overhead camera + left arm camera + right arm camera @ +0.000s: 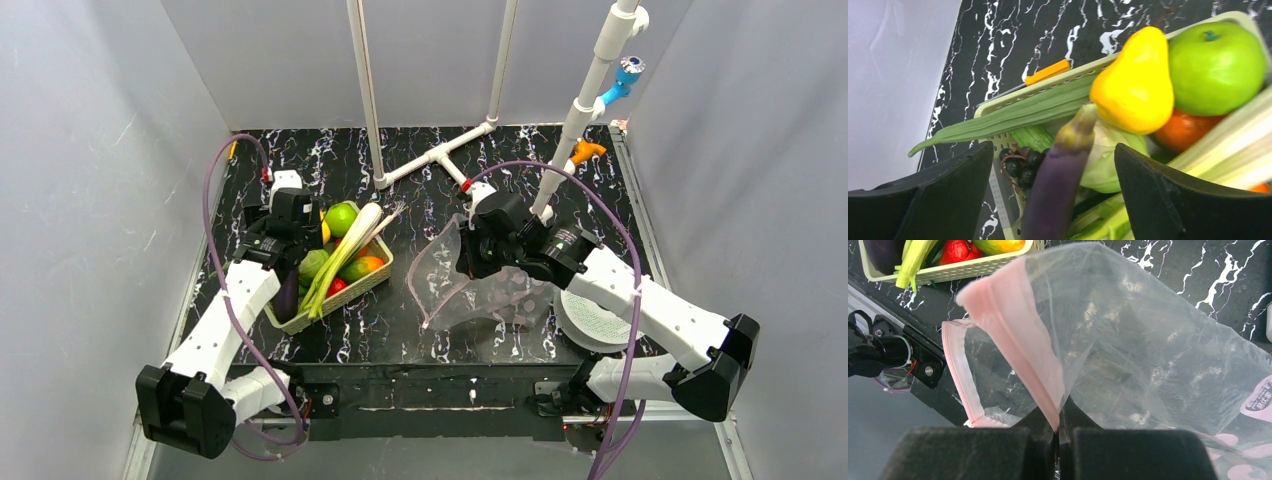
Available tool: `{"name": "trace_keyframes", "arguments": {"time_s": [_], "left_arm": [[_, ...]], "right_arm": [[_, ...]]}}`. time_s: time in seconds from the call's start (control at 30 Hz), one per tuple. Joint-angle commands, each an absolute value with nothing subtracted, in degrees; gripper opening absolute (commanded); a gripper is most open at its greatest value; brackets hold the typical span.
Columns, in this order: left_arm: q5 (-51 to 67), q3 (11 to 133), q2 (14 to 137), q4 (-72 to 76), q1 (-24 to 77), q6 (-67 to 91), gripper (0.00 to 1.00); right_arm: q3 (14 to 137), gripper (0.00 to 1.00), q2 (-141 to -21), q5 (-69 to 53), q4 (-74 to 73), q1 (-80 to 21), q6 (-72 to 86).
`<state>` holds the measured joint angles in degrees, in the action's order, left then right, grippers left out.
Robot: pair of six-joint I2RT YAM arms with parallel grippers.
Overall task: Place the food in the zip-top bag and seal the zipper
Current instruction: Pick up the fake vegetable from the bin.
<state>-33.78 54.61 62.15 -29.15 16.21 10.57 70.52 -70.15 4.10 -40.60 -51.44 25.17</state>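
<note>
The left gripper grabs the eggplant by its yellow-green stem end next, so the purple body stays free to enter the zip-top bag first.
The food lies in a pale basket: a green apple, yellow pear, dark grapes, white-green leek, orange and red pieces, and a purple eggplant. My left gripper is open over the basket's left end, and in the left wrist view its jaws stand on either side of the eggplant without touching it. My right gripper is shut on the pink zipper of the clear zip-top bag, holding the mouth lifted and gaping toward the basket.
A white PVC pipe frame stands at the back. A white round plate lies under the right arm. An orange-handled tool lies on the table behind the basket. Grey walls close in both sides.
</note>
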Motion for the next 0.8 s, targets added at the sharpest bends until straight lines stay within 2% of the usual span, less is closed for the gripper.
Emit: {"name": "trace_keyframes", "arguments": {"time_s": [0.0,0.03,0.13,0.27,0.77], "left_arm": [[-33.8,54.2,64.2,-25.5,13.0,9.3,0.94],[-32.9,54.2,65.2,-25.7,12.6,10.1,0.98],[-30.4,53.8,68.0,-26.6,11.1,12.5,0.98],[-27.6,53.4,69.5,-27.2,9.7,14.8,0.84],[-26.2,51.6,67.4,-27.2,9.5,13.5,0.52]], "right_arm": [[71.7,0.01,-70.4,3.3,-41.2,-51.3,24.8],[71.7,0.01,-70.3,3.3,-41.2,-51.2,24.8],[71.7,0.01,-70.1,2.9,-41.5,-51.2,24.8],[71.1,0.01,-70.0,3.0,-41.5,-51.2,25.1],[71.9,0.01,-72.5,1.4,-41.2,-51.2,26.5]]}}
